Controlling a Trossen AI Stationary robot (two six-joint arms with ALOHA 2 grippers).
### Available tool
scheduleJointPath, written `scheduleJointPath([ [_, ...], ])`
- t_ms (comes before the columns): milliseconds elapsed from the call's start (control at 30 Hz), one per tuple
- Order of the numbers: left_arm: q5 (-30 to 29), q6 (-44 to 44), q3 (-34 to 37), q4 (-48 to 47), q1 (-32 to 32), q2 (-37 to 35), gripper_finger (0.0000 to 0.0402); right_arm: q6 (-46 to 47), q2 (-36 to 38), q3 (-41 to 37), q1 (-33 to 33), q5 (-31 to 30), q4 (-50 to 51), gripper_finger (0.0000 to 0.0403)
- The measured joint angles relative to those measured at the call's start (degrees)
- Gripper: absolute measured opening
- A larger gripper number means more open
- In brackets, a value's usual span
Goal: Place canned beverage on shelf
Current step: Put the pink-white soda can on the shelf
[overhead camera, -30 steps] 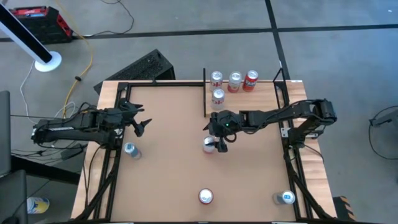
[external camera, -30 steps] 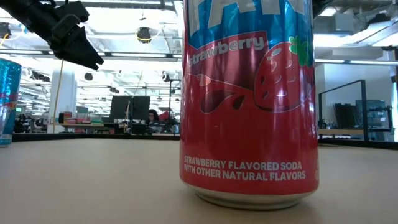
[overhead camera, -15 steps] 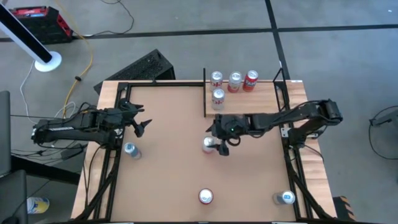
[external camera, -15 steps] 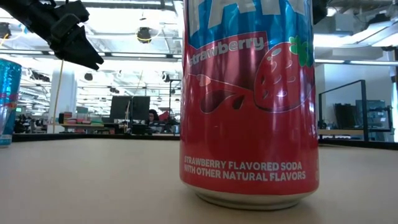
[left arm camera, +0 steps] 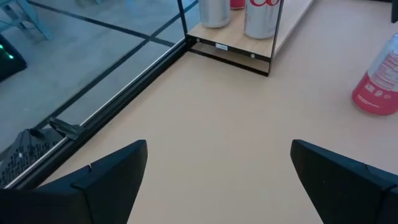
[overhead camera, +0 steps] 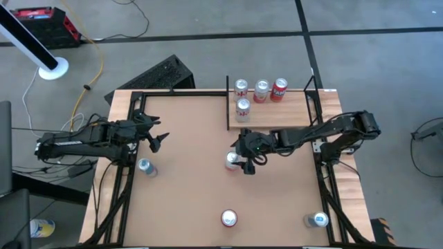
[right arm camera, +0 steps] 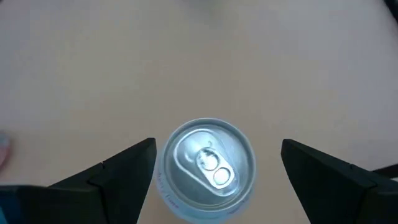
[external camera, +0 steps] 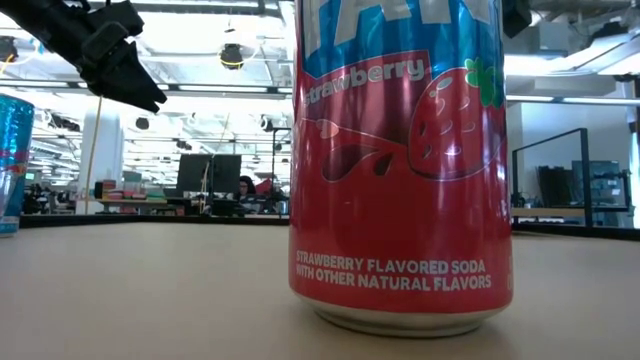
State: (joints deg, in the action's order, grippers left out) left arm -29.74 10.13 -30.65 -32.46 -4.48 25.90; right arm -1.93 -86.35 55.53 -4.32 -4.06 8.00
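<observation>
My right gripper grabs the canned beverage by its side just below its top rim (overhead camera: 231, 164) next, to place the canned beverage on the shelf (overhead camera: 291, 111).
A can with a silver top (right arm camera: 208, 163) stands upright on the brown table near its middle (overhead camera: 231, 160). It also shows as a pink-red can in the left wrist view (left arm camera: 378, 87). My right gripper (right arm camera: 217, 149) is open above it, pointing down, one finger on either side of the can without touching it (overhead camera: 240, 160). The pale wood shelf (overhead camera: 291, 111) at the far right holds several upright cans (overhead camera: 261, 90). My left gripper (overhead camera: 159, 138) is open and empty, raised over the table's left side (left arm camera: 217, 149).
A red strawberry soda can (external camera: 400, 170) stands at the near edge (overhead camera: 229, 218). One blue can (overhead camera: 144, 166) stands at the left and another (overhead camera: 318, 220) at the near right. Black frame rails (overhead camera: 128, 180) run along the table's sides.
My right gripper has gone a little toward the table's near edge, staying open around the silver-topped can. The can has stayed in place.
</observation>
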Motion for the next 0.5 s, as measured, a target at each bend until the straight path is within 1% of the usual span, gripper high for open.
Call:
scheduleJointPath([
  [500,0.02,0.02,0.0,0.01,0.01,2.48,0.0382,-0.01,-1.92,0.01,0.33,0.79,0.52,0.0372],
])
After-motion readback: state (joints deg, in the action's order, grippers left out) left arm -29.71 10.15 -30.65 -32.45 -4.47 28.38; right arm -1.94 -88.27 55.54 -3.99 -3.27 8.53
